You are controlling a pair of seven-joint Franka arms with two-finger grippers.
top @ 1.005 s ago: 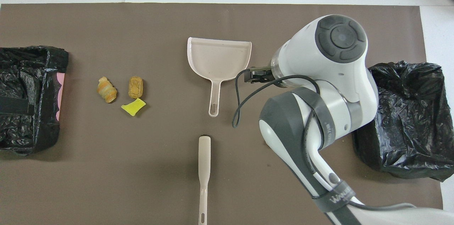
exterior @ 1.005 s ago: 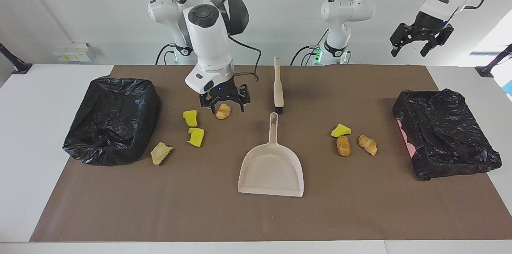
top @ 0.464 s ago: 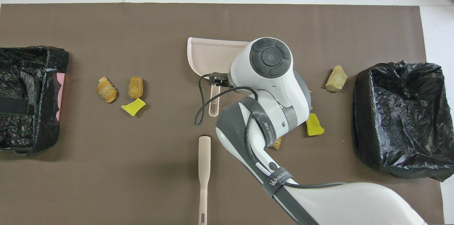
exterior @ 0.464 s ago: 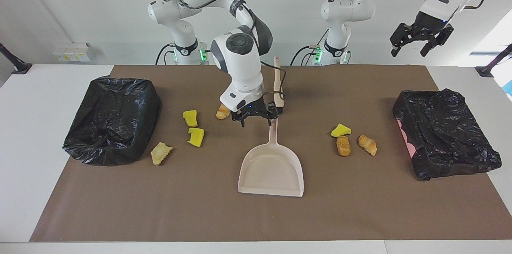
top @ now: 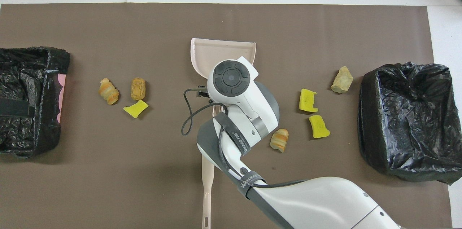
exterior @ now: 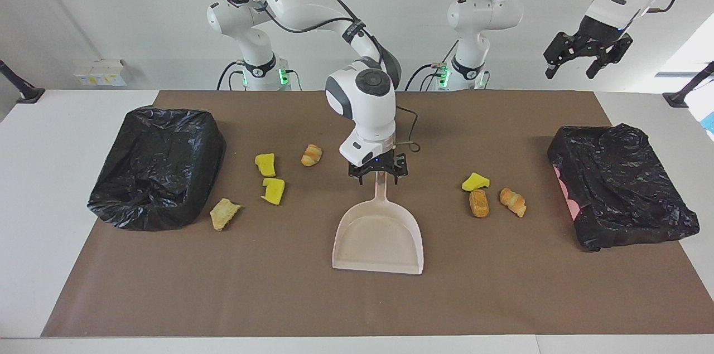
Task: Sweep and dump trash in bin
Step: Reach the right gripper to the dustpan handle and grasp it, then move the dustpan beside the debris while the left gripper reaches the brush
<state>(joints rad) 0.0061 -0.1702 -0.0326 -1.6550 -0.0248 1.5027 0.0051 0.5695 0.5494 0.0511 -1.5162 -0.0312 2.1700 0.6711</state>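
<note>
The right gripper grabs the dustpan by its narrow handle point(top: 217, 110) next, since the dustpan's pan point(top: 221, 54) spreads far wider than my fingers span.
The beige dustpan point(exterior: 379, 237) point(top: 223, 50) lies mid-table, its handle pointing toward the robots. My right gripper point(exterior: 378, 174) is low over the handle's end, open, with a finger on each side of it. Trash lies in two groups. Two yellow wedges point(exterior: 265, 164) point(exterior: 274, 190), a croissant point(exterior: 312, 154) and a flat bread piece point(exterior: 224, 213) lie toward the right arm's end. A yellow wedge point(exterior: 475, 182), a brown bun point(exterior: 479, 203) and a croissant point(exterior: 512, 201) lie toward the left arm's end. My left gripper point(exterior: 570, 71) waits open, high in the air.
A bin lined with a black bag point(exterior: 159, 167) stands at the right arm's end, another bin point(exterior: 619, 184) at the left arm's end. The beige brush point(top: 206, 185) lies nearer to the robots than the dustpan, its head hidden under the right arm.
My right gripper has travelled from beside the dustpan's scoop to the dustpan handle, toward the left arm's end, staying open. The left arm has not moved.
</note>
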